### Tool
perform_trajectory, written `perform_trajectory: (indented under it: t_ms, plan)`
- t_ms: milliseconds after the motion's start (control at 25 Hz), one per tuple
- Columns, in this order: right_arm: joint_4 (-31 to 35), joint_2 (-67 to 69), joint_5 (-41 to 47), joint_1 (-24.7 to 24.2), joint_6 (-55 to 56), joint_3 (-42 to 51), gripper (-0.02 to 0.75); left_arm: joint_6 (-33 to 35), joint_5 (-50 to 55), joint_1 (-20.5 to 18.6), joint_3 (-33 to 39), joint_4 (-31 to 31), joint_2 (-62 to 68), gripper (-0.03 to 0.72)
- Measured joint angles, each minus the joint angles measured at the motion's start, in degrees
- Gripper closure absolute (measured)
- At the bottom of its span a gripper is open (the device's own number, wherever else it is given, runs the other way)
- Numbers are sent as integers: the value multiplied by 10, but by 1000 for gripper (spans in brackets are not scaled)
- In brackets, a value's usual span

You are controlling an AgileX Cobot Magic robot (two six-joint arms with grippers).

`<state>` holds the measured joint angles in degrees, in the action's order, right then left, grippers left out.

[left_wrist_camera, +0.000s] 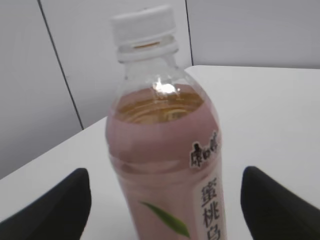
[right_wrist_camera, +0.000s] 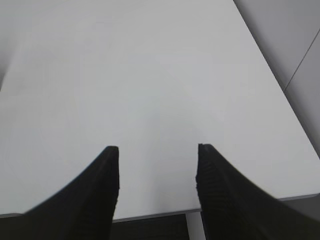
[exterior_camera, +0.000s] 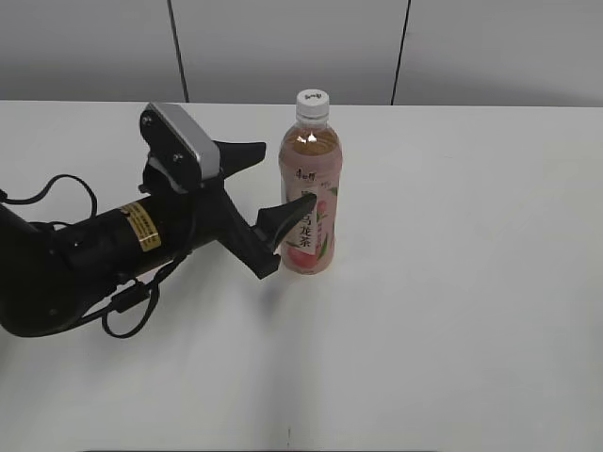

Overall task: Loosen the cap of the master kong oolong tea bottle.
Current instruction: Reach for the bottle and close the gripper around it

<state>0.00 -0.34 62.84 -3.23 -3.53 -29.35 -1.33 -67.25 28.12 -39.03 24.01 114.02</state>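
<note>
The left gripper grabs the bottle by its labeled body (exterior_camera: 311, 212) (left_wrist_camera: 167, 190) next, to hold the bottle steady while the bottle's cap is loosened.
The master kong oolong tea bottle (exterior_camera: 309, 202) stands upright on the white table (exterior_camera: 452, 282), with amber-pink tea and a pink peach label. Its white cap (exterior_camera: 313, 102) is on the neck. My left gripper (exterior_camera: 276, 182) is open, its two black fingers reaching from the left to either side of the bottle's label, not touching it. The left wrist view shows the bottle (left_wrist_camera: 160, 135) and cap (left_wrist_camera: 144, 25) close up between the open fingers (left_wrist_camera: 165, 197). My right gripper (right_wrist_camera: 157, 150) is open and empty over bare table, and is out of the exterior view.
Grey wall panels stand behind the table's far edge. The left arm's black body and cables (exterior_camera: 85, 254) lie across the table's left side. The right wrist view shows the table's edge (right_wrist_camera: 165, 215) just below the right fingers.
</note>
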Motion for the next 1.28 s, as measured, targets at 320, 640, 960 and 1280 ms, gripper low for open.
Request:
perform_trajectory:
  t_ms: [320,640,960,1280]
  plan:
    - [0,0,0,0,0,0,355,-26,27,3,-33,33,18,131]
    - [0,0,0,0,0,0,355,-30,28,4,-68,34,52,131]
    - [0,0,0,0,2,0,355,-36,34,6,-115,35,81,131]
    - [0,0,0,0,4,0,355,-39,37,9,-117,32,91,239]
